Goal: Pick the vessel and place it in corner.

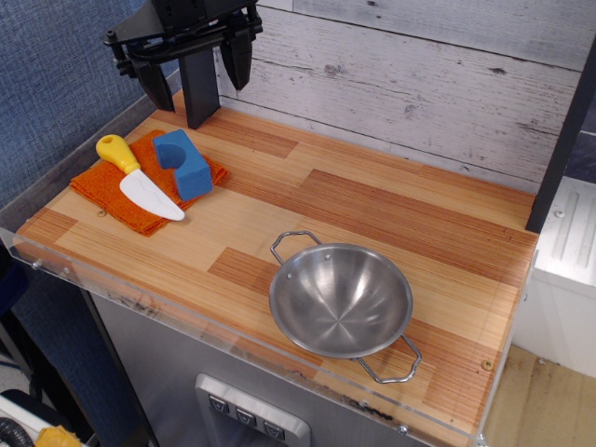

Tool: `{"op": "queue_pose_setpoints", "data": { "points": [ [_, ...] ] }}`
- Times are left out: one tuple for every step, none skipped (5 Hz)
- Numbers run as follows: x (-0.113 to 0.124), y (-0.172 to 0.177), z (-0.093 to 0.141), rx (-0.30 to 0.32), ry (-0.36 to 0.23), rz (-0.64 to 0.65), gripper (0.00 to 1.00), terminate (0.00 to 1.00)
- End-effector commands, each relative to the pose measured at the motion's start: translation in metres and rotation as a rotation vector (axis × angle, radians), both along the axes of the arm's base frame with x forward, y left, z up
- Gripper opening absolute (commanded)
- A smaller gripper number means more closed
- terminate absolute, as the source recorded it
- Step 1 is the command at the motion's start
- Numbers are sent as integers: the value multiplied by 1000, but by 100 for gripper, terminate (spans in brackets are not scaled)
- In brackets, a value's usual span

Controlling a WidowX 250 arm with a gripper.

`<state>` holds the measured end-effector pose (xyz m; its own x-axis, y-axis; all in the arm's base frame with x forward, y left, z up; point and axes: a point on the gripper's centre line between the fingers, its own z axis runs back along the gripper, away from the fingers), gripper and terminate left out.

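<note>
I need to grab the vessel by its thin rim [277, 285] next, because the round bowl [341, 300] is wider than my open fingers.
The vessel [341, 300], a shiny round steel bowl with two wire loop handles, sits upright on the wood tabletop near the front right edge. My gripper [194, 58] hangs open and empty at the back left, above the corner [191, 116] where the plank wall meets the blue wall by a black post [198, 88]. The gripper is far from the vessel, up and to its left.
An orange cloth [140, 186] lies at the left with a blue foam block [183, 163] and a yellow-handled white knife [140, 179] on it. Clear acrylic [140, 296] edges the front. A black post [563, 140] stands at the right.
</note>
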<state>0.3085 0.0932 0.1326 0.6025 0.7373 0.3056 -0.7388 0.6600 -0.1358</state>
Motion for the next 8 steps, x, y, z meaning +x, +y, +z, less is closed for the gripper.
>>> {"op": "queue_pose_setpoints", "data": {
  "points": [
    [0, 0, 0, 0, 0, 0, 100, 0],
    [-17, -16, -15, 14, 24, -48, 100, 0],
    [-34, -40, -29, 30, 45, -131, 100, 0],
    [-49, -59, -41, 38, 70, -201, 100, 0],
    [-64, -77, -55, 51, 99, -265, 100, 0],
    [-72, -89, -65, 56, 118, -298, 100, 0],
    [-77, -98, -79, 44, 138, -309, 100, 0],
    [-72, -101, -93, 68, 152, -284, 100, 0]
  ]
}}
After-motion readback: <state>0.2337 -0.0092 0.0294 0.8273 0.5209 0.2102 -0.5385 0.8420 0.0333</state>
